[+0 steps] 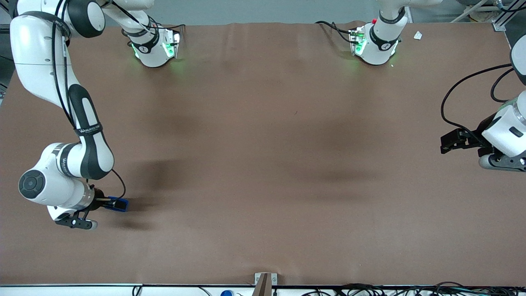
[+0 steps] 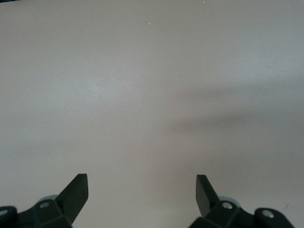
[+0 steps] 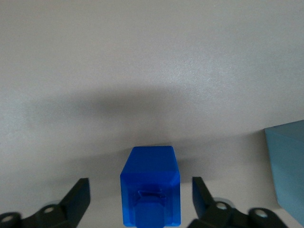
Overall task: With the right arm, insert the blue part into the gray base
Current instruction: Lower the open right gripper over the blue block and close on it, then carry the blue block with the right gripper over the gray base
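The blue part should next be grabbed by its notched end (image 3: 150,202) with my right gripper, so that the blue part's lower end (image 3: 152,158) stays free to enter the gray base.
The blue part (image 3: 150,164) stands on the brown table with its notched top toward the wrist camera. My right gripper (image 3: 140,180) is open and low over the table, one finger on each side of the part, with a gap on both sides. In the front view the right arm (image 1: 84,135) reaches down at its own end of the table, and the gripper (image 1: 111,203) sits at the blue part (image 1: 120,204). An edge of the light blue base (image 3: 288,166) shows close beside the blue part in the right wrist view. The base is hidden in the front view.
The brown table mat (image 1: 263,164) stretches wide toward the parked arm's end. Two arm bases (image 1: 154,47) (image 1: 376,43) with green lights stand at the table's back edge. A small metal bracket (image 1: 265,279) sits at the front edge.
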Tool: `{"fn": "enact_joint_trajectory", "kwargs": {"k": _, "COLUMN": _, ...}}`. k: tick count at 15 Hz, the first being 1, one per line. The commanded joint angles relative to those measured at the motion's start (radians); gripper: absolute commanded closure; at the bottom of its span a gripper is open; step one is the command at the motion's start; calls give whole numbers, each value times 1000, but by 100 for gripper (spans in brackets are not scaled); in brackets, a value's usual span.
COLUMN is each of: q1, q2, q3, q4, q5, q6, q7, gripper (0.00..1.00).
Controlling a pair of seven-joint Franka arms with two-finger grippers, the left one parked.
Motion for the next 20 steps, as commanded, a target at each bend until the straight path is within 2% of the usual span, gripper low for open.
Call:
{"fn": "enact_joint_trajectory", "kwargs": {"k": 1, "q1": -14, "q2": 18, "q3": 6, "q4": 16, "q5": -20, "q6": 4, "q7": 13, "gripper": 42}}
{"fn": "enact_joint_trajectory", "kwargs": {"k": 2, "q1": -14, "q2": 18, "q3": 6, "q4": 16, "q5": -30, "q6": 4, "q7": 13, "gripper": 62}}
{"fn": "enact_joint_trajectory", "kwargs": {"k": 4, "q1": -14, "q2": 15, "q3": 7, "q4": 16, "q5": -24, "q6": 2, "q7": 23, "gripper": 96}}
{"fn": "enact_joint_trajectory", "kwargs": {"k": 5, "q1": -14, "q2": 12, "q3": 7, "q4": 19, "q5": -20, "q6": -1, "q7": 23, "gripper": 100}}
{"fn": "enact_joint_trajectory", "kwargs": {"k": 6, "q1": -24, "q2": -1, "q3": 7, "q4": 33, "q5": -23, "q6": -22, "q7": 13, "gripper": 100}}
{"fn": "enact_joint_trajectory", "kwargs": {"k": 8, "q1": -45, "q2": -36, "q3": 9, "q4": 84, "q5": -29, "q6": -191, "q7": -19, "gripper": 100}}
{"fn": "enact_joint_trajectory", "kwargs": {"k": 11, "q1": -79, "q2": -42, "q3": 3, "q4": 208, "q5": -37, "q6": -356, "q7": -149, "gripper": 100}}
{"fn": "enact_joint_trajectory", "kwargs": {"k": 13, "q1": -117, "q2": -42, "q3": 3, "q4": 228, "q5": -69, "q6": -370, "q7": -244, "gripper": 100}}
{"fn": "enact_joint_trajectory", "kwargs": {"k": 16, "q1": -172, "q2": -35, "q3": 6, "q4": 236, "q5": -73, "q6": -358, "q7": -378, "gripper": 100}}
{"fn": "enact_joint_trajectory", "kwargs": {"k": 20, "q1": -218, "q2": -22, "q3": 6, "q4": 230, "q5": -75, "q6": -297, "q7": -440, "gripper": 100}}
